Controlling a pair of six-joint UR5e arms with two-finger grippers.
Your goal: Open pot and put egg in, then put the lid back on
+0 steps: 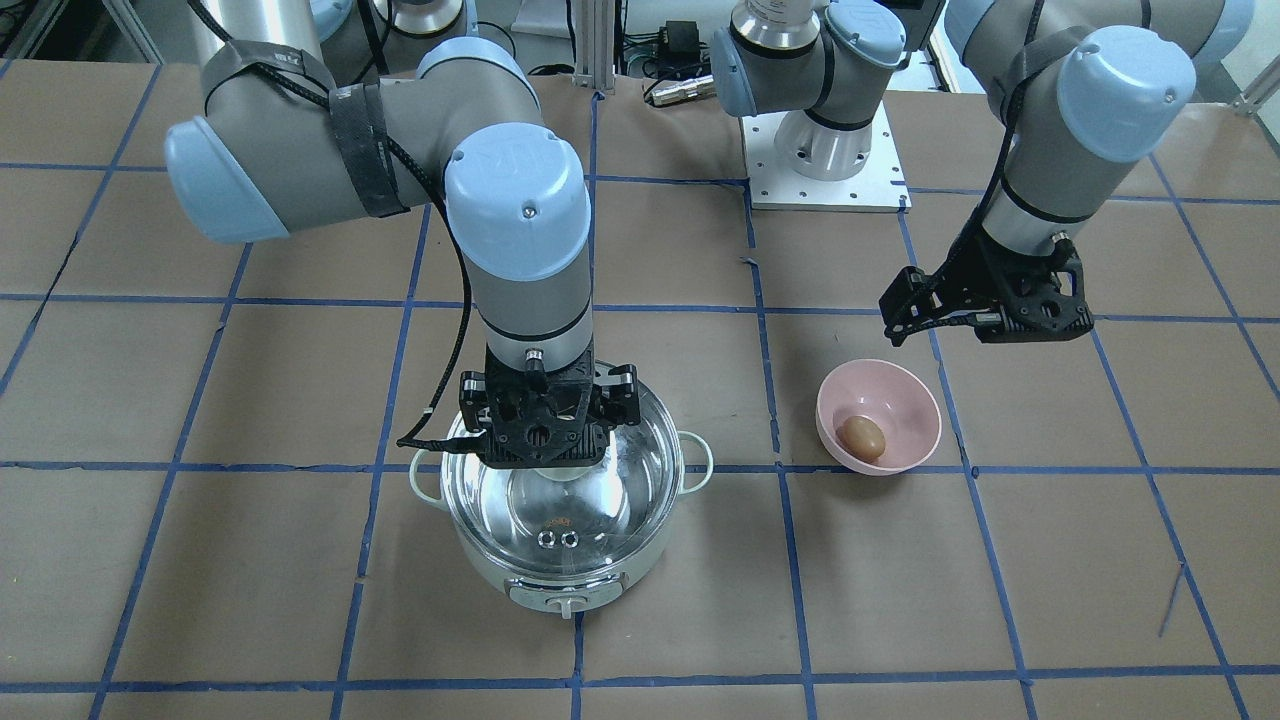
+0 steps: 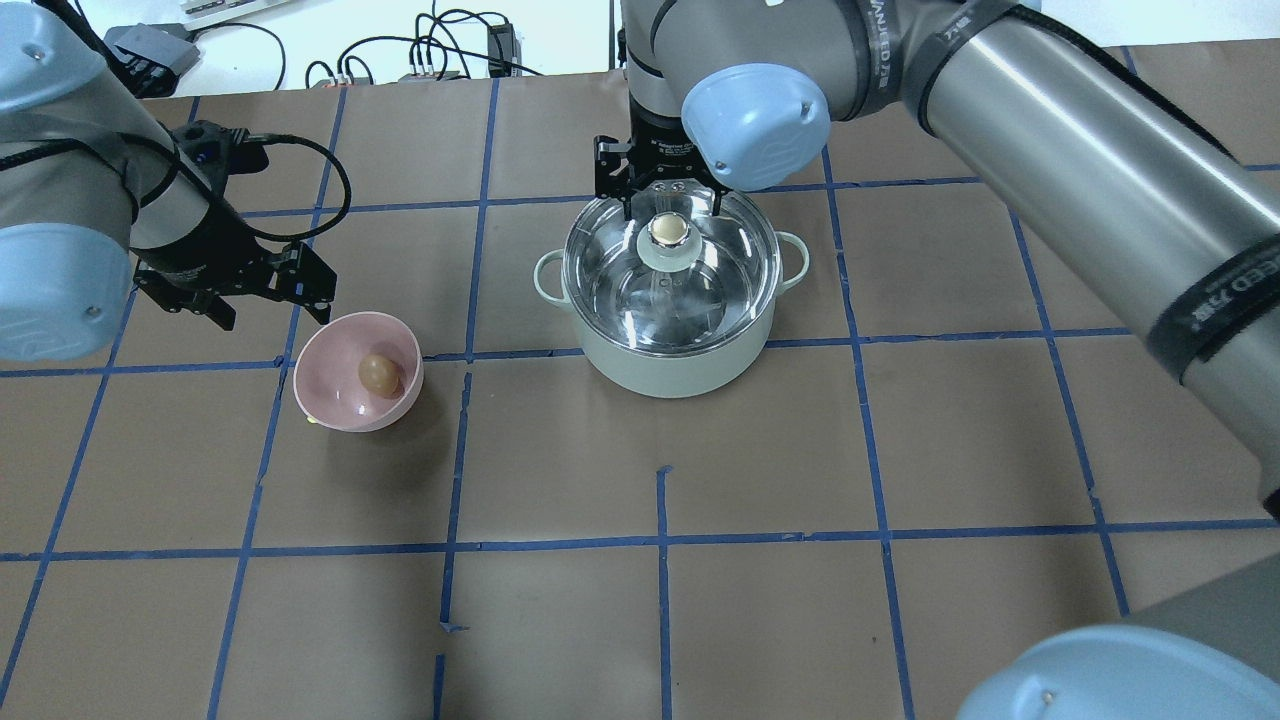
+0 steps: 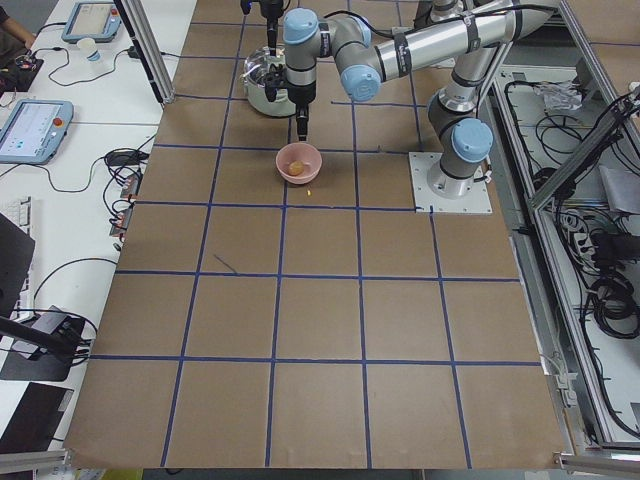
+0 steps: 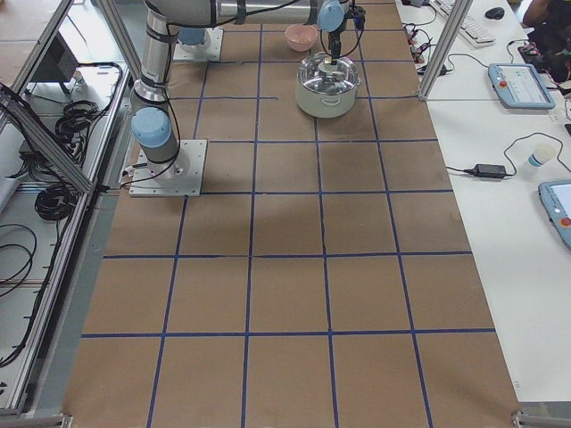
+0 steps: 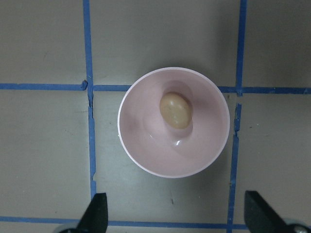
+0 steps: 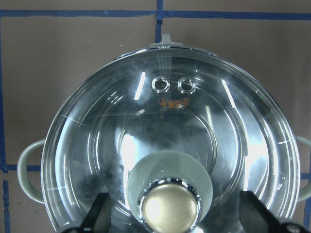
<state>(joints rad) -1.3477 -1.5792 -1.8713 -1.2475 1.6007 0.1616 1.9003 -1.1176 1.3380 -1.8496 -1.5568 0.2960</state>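
Observation:
The robot's right gripper needs to open the pot for the egg next, so it has to hold the clear glass lid by its cream knob (image 6: 170,208).
The mint-green pot (image 2: 670,365) stands mid-table with the clear glass lid (image 2: 700,290) seated on it. My right gripper (image 2: 668,212) is open and hangs straight over the lid. In the right wrist view its fingers (image 6: 99,216) flank the cream knob (image 6: 170,208) with a gap on each side. The brown egg (image 2: 379,373) lies in the pink bowl (image 2: 330,405) to the right of the pot. My left gripper (image 2: 272,312) is open and empty, above the bowl. In the left wrist view the egg (image 5: 175,109) lies in the bowl (image 5: 146,145) ahead of the fingertips (image 5: 97,211).
The table is brown paper with a blue tape grid. The pot's loop handles (image 2: 545,275) stick out left and right, and its control knob (image 1: 562,603) faces the operators' side. The left arm's base plate (image 1: 825,165) sits behind the bowl. Cables lie along the far edge (image 2: 430,60).

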